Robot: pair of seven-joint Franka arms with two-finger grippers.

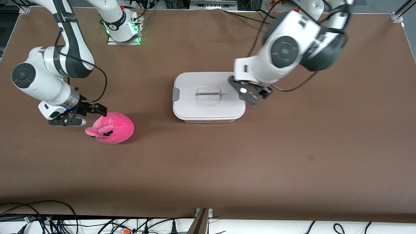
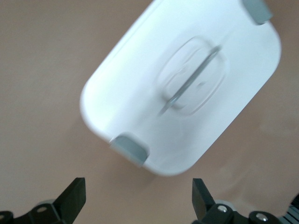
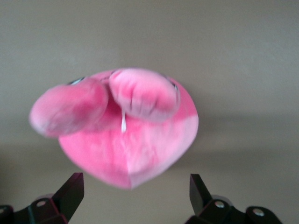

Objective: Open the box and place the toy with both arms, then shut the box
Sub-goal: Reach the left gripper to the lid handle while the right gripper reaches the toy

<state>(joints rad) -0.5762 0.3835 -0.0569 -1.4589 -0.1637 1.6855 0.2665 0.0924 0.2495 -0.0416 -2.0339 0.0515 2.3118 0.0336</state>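
Observation:
Next, my left gripper reaches the lid and grabs its slim grey handle (image 1: pixel 209 93), since the broad white top spreads wider than the open fingers.
The box (image 1: pixel 208 103) sits mid-table with its white lid shut, a grey clip (image 1: pixel 175 94) on the end toward the right arm, and a grey handle (image 1: pixel 209 94) in the lid's centre. My left gripper (image 1: pixel 256 94) is open and empty, just above the box's end toward the left arm. Its wrist view shows the box (image 2: pixel 187 84) and a grey clip (image 2: pixel 131 150) ahead of the open gripper (image 2: pixel 138 198). The pink toy (image 1: pixel 112 127) lies on the table toward the right arm's end. My right gripper (image 1: pixel 85 115) is open and empty, low beside the toy. The toy (image 3: pixel 126 126) lies just ahead of it (image 3: pixel 135 191) in the right wrist view.
The brown table mat (image 1: pixel 227 162) spreads wide around both things. The right arm's base (image 1: pixel 122 27) stands at the table's edge farthest from the front camera. Cables (image 1: pixel 39 217) run along the nearest edge.

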